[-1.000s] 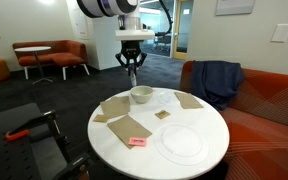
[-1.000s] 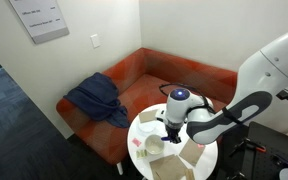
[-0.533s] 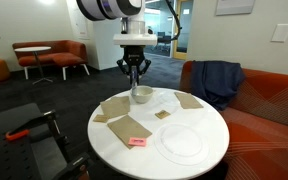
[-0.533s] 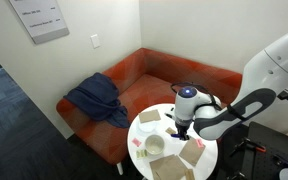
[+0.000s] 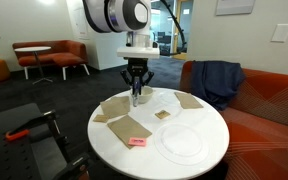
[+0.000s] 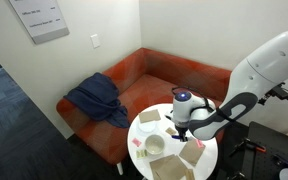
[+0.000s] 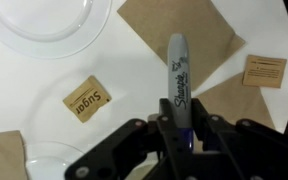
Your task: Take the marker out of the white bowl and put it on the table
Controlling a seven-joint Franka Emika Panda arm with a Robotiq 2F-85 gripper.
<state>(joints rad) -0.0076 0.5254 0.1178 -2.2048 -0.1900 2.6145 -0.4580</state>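
My gripper should lower the marker point(image 7: 176, 75) before letting go, as it hangs above the table close beside the white bowl and would drop if I opened now.
In the wrist view my gripper point(image 7: 177, 128) is shut on the marker point(image 7: 176, 75), a grey pen with "Sharpie" lettering that sticks out beyond the jaws over the white table point(image 7: 124, 75) and a brown napkin point(image 7: 199, 35). An arc of a clear plate point(image 7: 29, 160) shows at the lower left, beside the gripper. In both exterior views the gripper point(image 5: 135, 92) point(image 6: 181, 130) hangs low over the table point(image 5: 109, 138). The bowl point(image 6: 155, 146) stands next to it. In one exterior view the gripper partly hides the bowl.
A large clear plate point(image 7: 54, 20) point(image 5: 180, 142) lies on the table with a pink sugar packet point(image 7: 87, 100) point(image 5: 137, 142) and several brown napkins point(image 5: 115, 106). An orange sofa with a blue jacket point(image 5: 217, 80) stands close behind the table.
The gripper has come down from above the bowl and shifted sideways off it, lower over the table, with the marker held in its jaws.
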